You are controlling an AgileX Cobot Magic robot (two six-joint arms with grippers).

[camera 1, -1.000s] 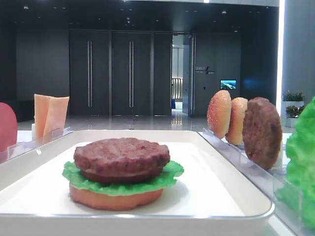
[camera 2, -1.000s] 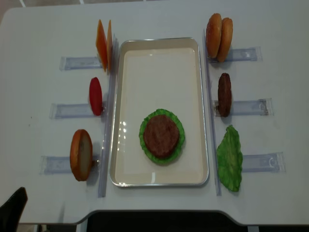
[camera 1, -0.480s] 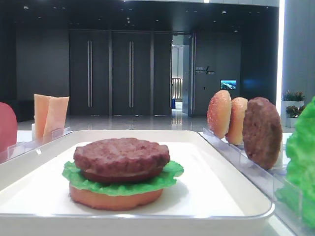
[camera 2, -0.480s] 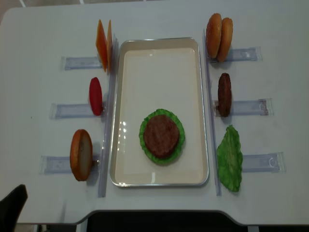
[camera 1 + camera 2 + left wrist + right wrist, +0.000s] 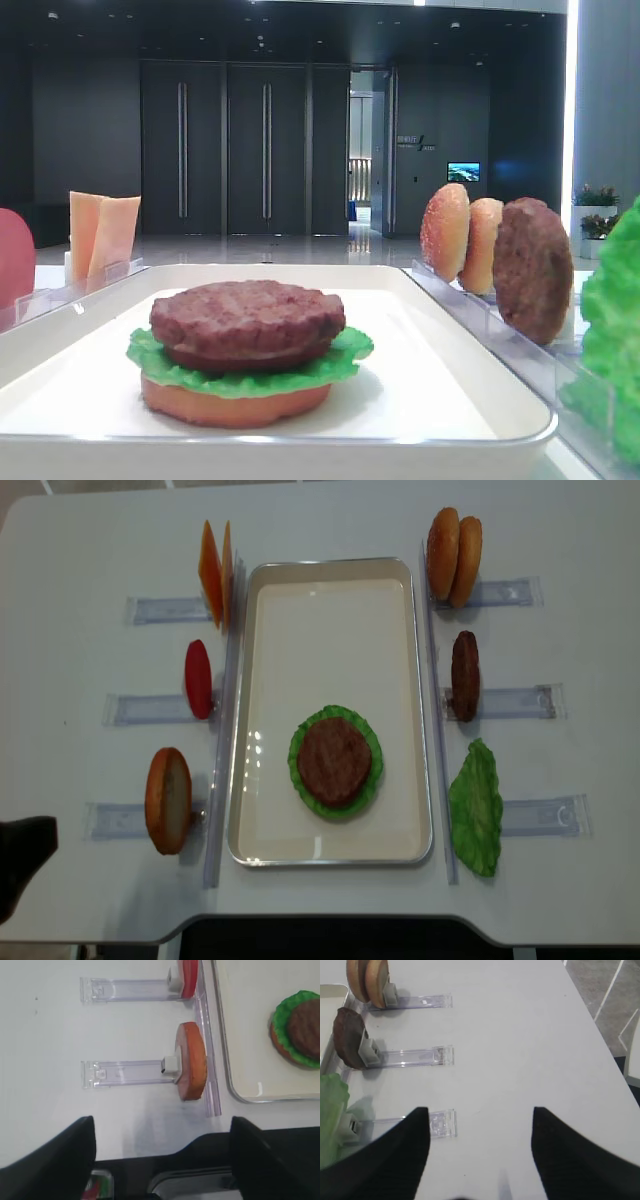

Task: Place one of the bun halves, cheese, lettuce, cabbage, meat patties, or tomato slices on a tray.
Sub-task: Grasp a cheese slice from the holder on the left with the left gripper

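My left gripper should next grab the cheese slice by its upstanding top edge [image 5: 227, 572], because the clear rack holds the slice on its edge beside another slice [image 5: 209, 572].
On the white tray [image 5: 330, 630] lies a stack of bun half, lettuce and meat patty [image 5: 333, 758]. Left of the tray, cheese slices [image 5: 215, 560], a tomato slice [image 5: 198, 678] and a bun half [image 5: 168, 800] stand on edge in clear racks. On the right stand two bun halves [image 5: 455, 555], a patty [image 5: 465, 675] and a lettuce leaf [image 5: 475, 805]. My left gripper [image 5: 162, 1160] hangs open and empty over the table's front left edge, short of the bun half [image 5: 192, 1067]. My right gripper [image 5: 477, 1145] is open over bare table, right of the lettuce [image 5: 330, 1110].
Clear acrylic racks [image 5: 160, 610] run outward from both long sides of the tray. The table's front edge [image 5: 320, 920] curves just below the tray. In the right wrist view the table's right edge [image 5: 600, 1045] drops to the floor.
In the overhead view my left gripper has moved up from the front left corner, further over the table. Nothing else has moved.
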